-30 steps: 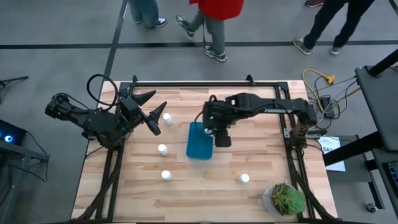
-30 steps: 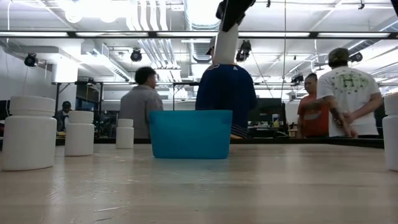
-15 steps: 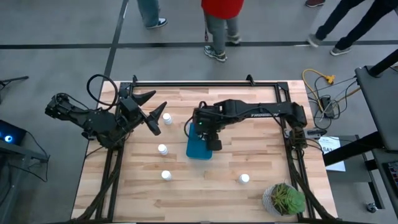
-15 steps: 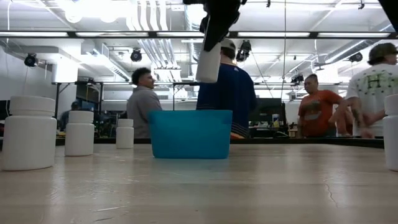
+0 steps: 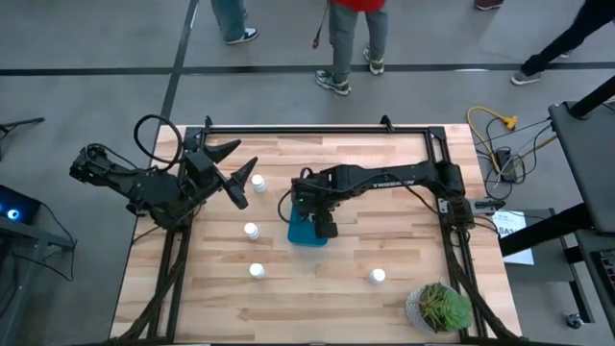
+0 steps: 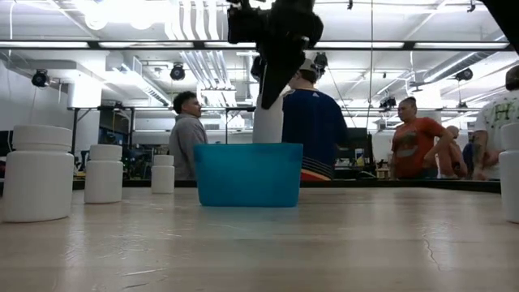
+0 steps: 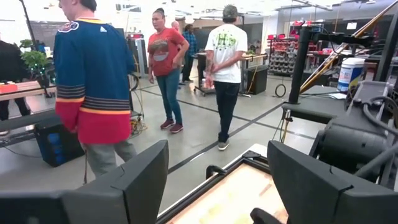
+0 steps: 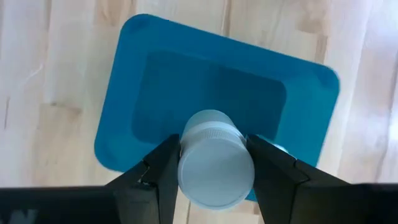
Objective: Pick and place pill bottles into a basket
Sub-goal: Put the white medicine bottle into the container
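Observation:
The white pill bottle (image 8: 214, 155) hangs above the teal basket's bottom in the right wrist view, so it goes down farther in, before my right gripper releases it.
My right gripper (image 5: 313, 217) is over the teal basket (image 5: 306, 234) and is shut on a white pill bottle (image 8: 214, 155). In the low view the bottle (image 6: 268, 122) hangs just above the basket (image 6: 247, 174), with its lower end at rim height. Several more bottles stand on their bases on the table: one at the far left (image 5: 258, 180), one left of the basket (image 5: 251, 231), one near left (image 5: 257, 271) and one near right (image 5: 378, 276). My left gripper (image 5: 237, 169) is open and empty, raised at the table's left. My right gripper pinches the bottle's round side wall (image 8: 186, 168) between its two fingers (image 8: 158, 171), one on each side. The fingers come from above, pointing down. The bottle hangs about upright below the gripper, clear of the table, over the basket's inside (image 8: 211, 93).
A green potted plant (image 5: 440, 308) stands at the near right corner. A black frame (image 5: 317, 128) runs around the table. People walk on the floor beyond the far edge. Bare wood lies near of the basket.
My right gripper has carried the bottle toward the table's left, from beside the basket's right edge to over the basket. It has also gone down, so the bottle has dropped from high above to rim height. The bottle has stayed in the fingers.

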{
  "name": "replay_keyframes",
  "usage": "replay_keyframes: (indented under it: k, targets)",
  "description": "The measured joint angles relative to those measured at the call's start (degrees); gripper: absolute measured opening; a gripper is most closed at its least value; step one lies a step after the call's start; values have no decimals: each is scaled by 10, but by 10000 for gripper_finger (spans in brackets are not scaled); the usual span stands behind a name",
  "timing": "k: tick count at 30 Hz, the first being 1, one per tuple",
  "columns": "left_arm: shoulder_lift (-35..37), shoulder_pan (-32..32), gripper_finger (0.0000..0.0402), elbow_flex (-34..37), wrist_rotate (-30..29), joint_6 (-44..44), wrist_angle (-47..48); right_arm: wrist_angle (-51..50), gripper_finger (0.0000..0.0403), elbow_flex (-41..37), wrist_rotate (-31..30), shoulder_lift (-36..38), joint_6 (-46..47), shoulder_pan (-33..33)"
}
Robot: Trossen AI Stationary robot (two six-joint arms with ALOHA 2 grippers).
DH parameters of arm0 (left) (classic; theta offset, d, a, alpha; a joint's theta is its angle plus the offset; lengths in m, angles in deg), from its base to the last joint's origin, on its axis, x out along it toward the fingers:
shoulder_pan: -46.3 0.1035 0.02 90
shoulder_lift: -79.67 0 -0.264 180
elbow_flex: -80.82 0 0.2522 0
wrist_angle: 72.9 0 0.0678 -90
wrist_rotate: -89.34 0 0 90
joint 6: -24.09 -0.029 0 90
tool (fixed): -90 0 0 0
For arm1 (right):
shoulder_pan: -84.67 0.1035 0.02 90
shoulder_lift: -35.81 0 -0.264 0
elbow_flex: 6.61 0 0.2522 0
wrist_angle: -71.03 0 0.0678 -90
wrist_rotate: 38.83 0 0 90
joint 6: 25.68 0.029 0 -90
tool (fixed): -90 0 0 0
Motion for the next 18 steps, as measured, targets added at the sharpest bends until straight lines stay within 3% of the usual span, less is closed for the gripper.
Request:
replay_keyframes:
  k: [7, 18]
  targets:
    - [0, 0, 256, 0, 0, 0, 0, 30, 149, -56, 4, 5, 6, 0]
    - [0, 0, 256, 0, 0, 0, 0, 66, 149, -74, 5, 7, 1, -9]
